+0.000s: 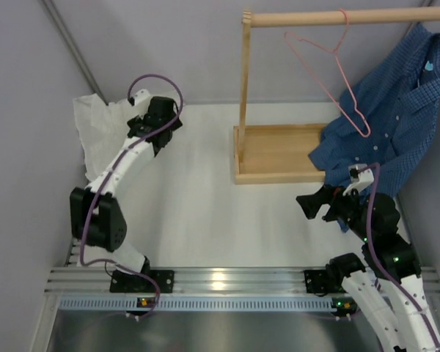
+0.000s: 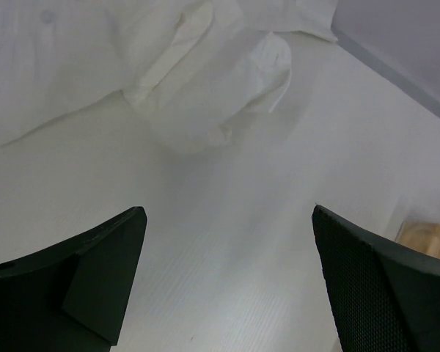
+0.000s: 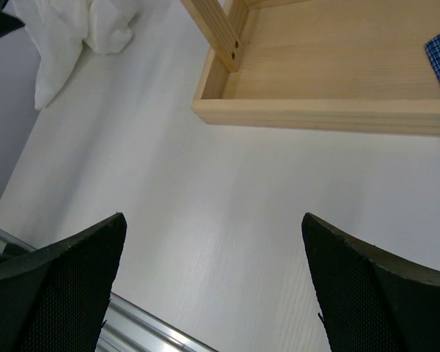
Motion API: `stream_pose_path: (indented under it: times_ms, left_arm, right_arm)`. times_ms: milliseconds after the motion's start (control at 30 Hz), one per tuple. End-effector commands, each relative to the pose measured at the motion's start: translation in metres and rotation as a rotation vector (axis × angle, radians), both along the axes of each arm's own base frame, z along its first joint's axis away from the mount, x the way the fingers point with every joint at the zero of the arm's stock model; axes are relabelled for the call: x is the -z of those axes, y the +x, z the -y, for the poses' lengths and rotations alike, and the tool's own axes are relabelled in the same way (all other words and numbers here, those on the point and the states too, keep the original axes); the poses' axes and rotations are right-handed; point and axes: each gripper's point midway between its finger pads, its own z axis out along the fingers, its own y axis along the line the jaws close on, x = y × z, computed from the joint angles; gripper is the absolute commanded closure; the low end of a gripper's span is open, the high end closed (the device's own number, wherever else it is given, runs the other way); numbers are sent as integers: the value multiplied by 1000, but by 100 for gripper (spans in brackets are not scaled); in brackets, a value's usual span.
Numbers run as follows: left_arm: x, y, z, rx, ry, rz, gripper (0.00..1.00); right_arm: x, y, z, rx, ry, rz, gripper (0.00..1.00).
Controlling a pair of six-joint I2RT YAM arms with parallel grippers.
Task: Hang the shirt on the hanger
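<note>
The left gripper grabs the white shirt by its loose edge facing the rack (image 2: 213, 128) next, leaving the rest free for my right gripper, to allow hanging.
The white shirt (image 1: 95, 132) lies crumpled at the table's far left against the wall; it fills the top of the left wrist view (image 2: 169, 66) and shows small in the right wrist view (image 3: 66, 37). The pink wire hanger (image 1: 330, 70) hangs by its hook from the wooden rail (image 1: 337, 16), tilted. My left gripper (image 1: 138, 126) is open and empty, hovering just right of the shirt, its fingers (image 2: 103, 271) spread over bare table. My right gripper (image 1: 314, 205) is open and empty, low at the right, in front of the wooden base.
A blue checked shirt (image 1: 396, 117) hangs from the rail's right end and drapes onto the wooden base tray (image 1: 271, 154), beside my right arm. The rack's upright post (image 1: 245, 73) stands at the tray's left. Grey walls close both sides.
</note>
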Motion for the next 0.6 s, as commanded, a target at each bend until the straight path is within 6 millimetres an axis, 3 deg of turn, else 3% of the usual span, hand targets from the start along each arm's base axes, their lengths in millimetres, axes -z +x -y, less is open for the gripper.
stream_pose_path:
  times_ms: [0,33,67,133,167,233,267,300,367,400,433,533,567]
  left_arm:
    - [11,98,-16,-31,-26,22,2]
    - [15,114,-16,-23,3,2,2]
    - [22,146,-15,-29,21,-1,2]
    - [34,171,-18,-5,50,-28,2]
    - [43,195,-17,-6,58,-23,2]
    - [53,213,-22,-3,75,-32,2]
    - [81,222,-19,20,82,-71,2]
    - [71,232,-17,28,79,-43,2]
    - [82,228,-17,20,68,-78,9]
    - [94,222,-16,21,56,-105,18]
    - [92,218,-15,0,28,-98,47]
    - [72,208,-14,-6,1,-75,92]
    - [51,204,-13,6,-6,-45,100]
  right_arm:
    - [-13,3,-2,-20,8,72,0]
    - [-11,3,-1,-14,0,73,1]
    - [-10,2,1,-8,-2,77,0]
    - [-10,1,1,-10,-2,88,0]
    - [-8,1,1,-9,-1,88,1]
    - [-9,2,-1,-19,3,103,1]
    - [-7,3,-1,-22,-2,101,1]
    - [-7,4,-2,-27,-7,102,1]
    - [-6,6,-2,-26,-12,95,1]
    - [-6,5,-4,-35,-10,93,0]
    - [-6,6,-5,-41,-10,93,0]
    - [-2,8,-7,-50,-10,82,1]
    - [-1,9,-7,-52,-12,73,0]
